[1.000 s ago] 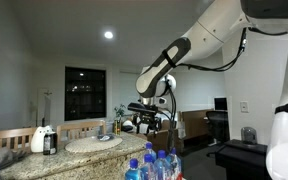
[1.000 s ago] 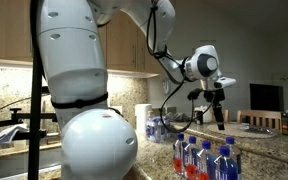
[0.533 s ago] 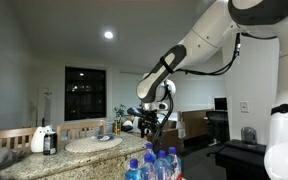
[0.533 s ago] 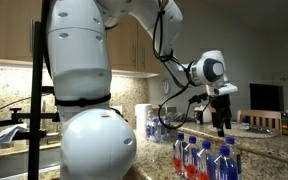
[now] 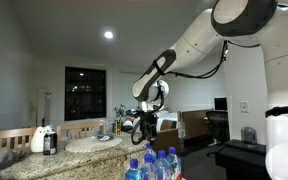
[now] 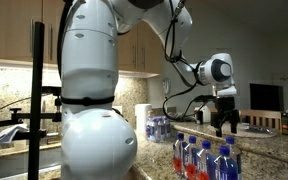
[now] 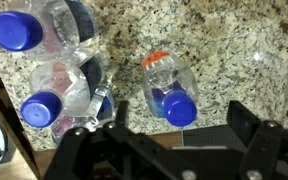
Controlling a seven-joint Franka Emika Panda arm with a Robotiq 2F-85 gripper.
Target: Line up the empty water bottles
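The blue cap shows between my fingers in the wrist view but below them in an exterior view, so my gripper lowers before closing next.
The wrist view looks straight down on the water bottles. One bottle with a blue cap and an orange label band stands alone on the speckled granite counter. A cluster of blue-capped bottles is at the left. My gripper is open above the lone bottle, whose cap shows between the two dark fingers. Nothing is held. In both exterior views the gripper hangs over the counter, and a row of bottles stands close to each camera.
A white figure, a black can and a round plate are on the counter. Another pack of bottles and a paper roll stand behind the row. The counter edge runs along the left of the wrist view.
The arm has turned the open gripper at the wrist and brought it a little lower over the counter, staying over nearly the same spot. The jaws stay open and no bottle has moved.
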